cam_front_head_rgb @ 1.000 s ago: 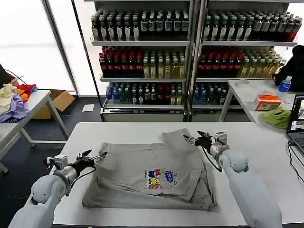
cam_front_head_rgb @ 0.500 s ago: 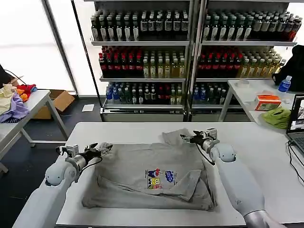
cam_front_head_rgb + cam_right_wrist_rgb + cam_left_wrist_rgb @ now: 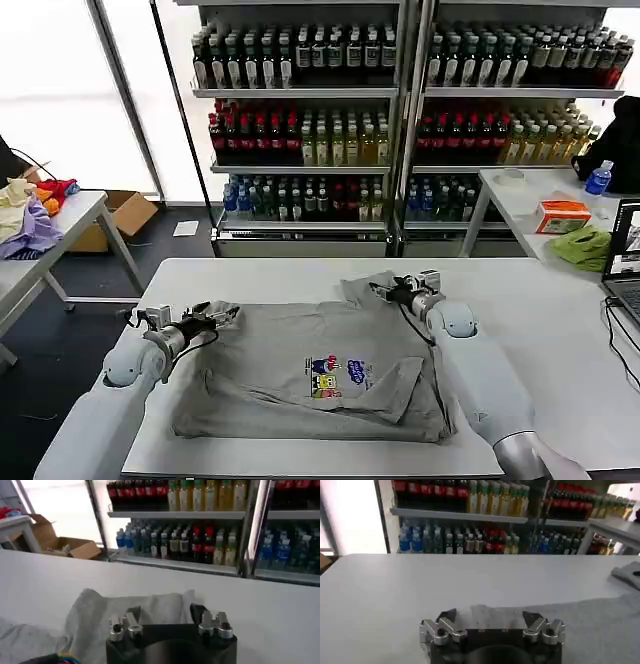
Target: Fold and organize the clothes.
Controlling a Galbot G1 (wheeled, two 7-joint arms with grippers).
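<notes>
The shirt needs to be folded over its chest print (image 3: 336, 371), so next my left gripper will grab the shirt's corner across from the rumpled sleeve (image 3: 228, 309).
A light grey short-sleeved shirt (image 3: 300, 345) lies partly folded on the white table (image 3: 250, 275), its multicoloured chest print (image 3: 336, 371) facing up. My left gripper (image 3: 222, 314) is open at the shirt's far left corner. In the left wrist view the left gripper (image 3: 489, 616) hovers low with the grey cloth (image 3: 600, 625) just ahead of its spread fingers. My right gripper (image 3: 378, 291) is open at the far right sleeve. The right wrist view has the right gripper (image 3: 165, 612) straddling the rumpled sleeve (image 3: 100, 610), nothing pinched.
Shelves of bottles (image 3: 310, 120) stand behind the table. A side table (image 3: 40, 240) at the left holds a colourful fabric heap. To the right, another table (image 3: 520, 195) carries a green cloth (image 3: 583, 246), an orange box and a laptop.
Both arms have reached farther out over the table. The left gripper moved up to the shirt's far left corner, and the right gripper shifted left onto the far sleeve.
</notes>
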